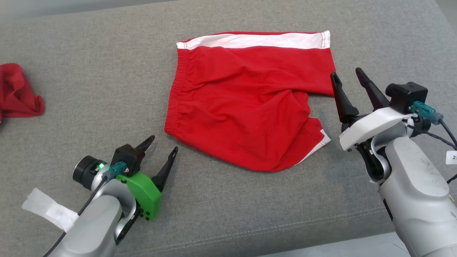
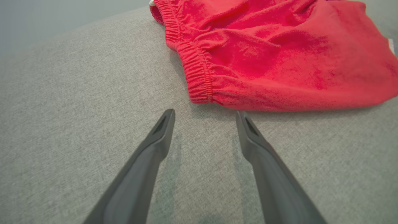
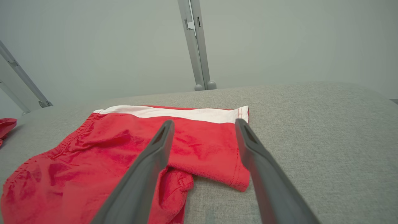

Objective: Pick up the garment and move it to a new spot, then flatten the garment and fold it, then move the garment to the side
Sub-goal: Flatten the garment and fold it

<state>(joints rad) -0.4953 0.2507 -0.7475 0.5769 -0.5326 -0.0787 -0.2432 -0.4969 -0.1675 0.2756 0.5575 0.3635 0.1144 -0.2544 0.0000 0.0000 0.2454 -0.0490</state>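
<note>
My right gripper is to grab the shorts next by the white-edged hem corner (image 1: 325, 136). That corner sticks out free, while the bunched leg (image 1: 293, 132) lies slack in folds.
The garment (image 1: 246, 100) is a pair of red shorts with white side stripes, lying spread on the grey cushion, waistband to the left and legs to the right, with some wrinkles. My left gripper (image 1: 162, 142) is open just off the waistband's near corner, empty. In the left wrist view the garment (image 2: 279, 53) lies just beyond my left gripper (image 2: 205, 115). My right gripper (image 1: 346, 75) is open and raised at the leg hems on the right, holding nothing. The right wrist view has the garment (image 3: 124, 152) below my right gripper (image 3: 203, 123).
A second crumpled red cloth (image 1: 18, 91) lies at the far left of the cushion (image 1: 89, 71), also seen in the right wrist view as a red cloth (image 3: 6, 126). Metal frame posts (image 3: 196, 43) stand behind the cushion. The cushion's front edge (image 1: 285, 232) runs near my arms.
</note>
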